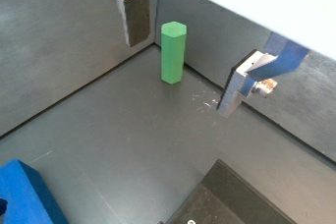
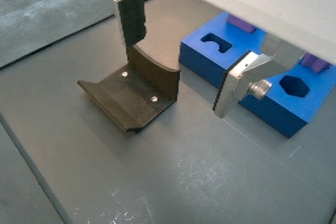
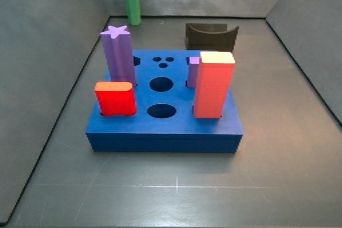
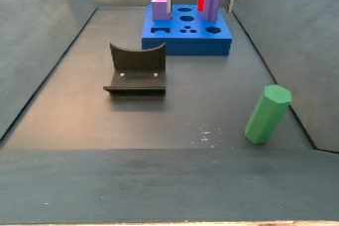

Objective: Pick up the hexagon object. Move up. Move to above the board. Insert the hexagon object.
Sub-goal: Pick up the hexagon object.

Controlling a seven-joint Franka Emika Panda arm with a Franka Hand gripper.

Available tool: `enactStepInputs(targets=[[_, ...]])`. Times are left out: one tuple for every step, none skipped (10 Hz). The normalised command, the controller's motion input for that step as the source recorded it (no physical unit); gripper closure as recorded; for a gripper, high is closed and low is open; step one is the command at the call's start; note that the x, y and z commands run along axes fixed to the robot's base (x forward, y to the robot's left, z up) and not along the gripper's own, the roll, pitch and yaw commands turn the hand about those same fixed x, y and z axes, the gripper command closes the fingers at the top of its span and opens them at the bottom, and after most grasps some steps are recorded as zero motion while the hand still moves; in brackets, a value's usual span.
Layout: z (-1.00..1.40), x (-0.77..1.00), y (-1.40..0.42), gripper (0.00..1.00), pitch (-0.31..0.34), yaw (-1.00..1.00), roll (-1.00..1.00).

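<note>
My gripper grabs the green hexagon post by its upper part next, to lift the post and insert it into the blue board (image 3: 167, 132).
The hexagon object (image 1: 172, 53) is a slim green post standing upright on the dark floor by a wall corner. It also shows in both side views (image 3: 131, 4) (image 4: 267, 114). My gripper (image 1: 187, 56) is open and empty, and hangs above the floor. In the first wrist view the post appears between its two silver fingers (image 1: 132, 17), apart from both. The gripper (image 2: 184, 56) also shows in the second wrist view. The blue board (image 3: 167, 132) with holes in its top lies mid-floor and shows too in a side view (image 4: 185, 40) and a wrist view (image 2: 207, 59). The gripper is in only one side view.
The dark fixture (image 2: 132, 95) (image 4: 135, 69) (image 3: 211, 36) stands on the floor near the board. In the board stand a purple star-topped post (image 3: 118, 52), a tall red block (image 3: 214, 84), a short red block (image 3: 115, 98) and a small purple piece (image 3: 195, 70). Grey walls ring the floor.
</note>
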Motion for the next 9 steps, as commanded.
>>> enactStepInputs(targets=[[-0.35, -0.24, 0.61, 0.0, 0.0, 0.48, 0.0], [-0.56, -0.45, 0.66, 0.0, -0.103, 0.37, 0.07], [-0.63, -0.55, 0.74, 0.0, -0.124, 0.25, 0.06], [-0.63, -0.8, 0.81, 0.0, -0.136, 0.11, 0.01], [-0.64, -0.89, 0.79, 0.0, -0.137, 0.09, 0.01], [-0.61, -0.9, 0.71, 0.0, -0.107, 0.11, 0.03], [-0.46, -0.84, 0.64, 0.0, -0.063, 0.15, 0.0], [-0.27, -0.57, 0.47, 0.0, -0.1, 0.23, -0.04], [-0.25, -0.21, 0.39, 0.0, -0.051, 0.34, -0.02]])
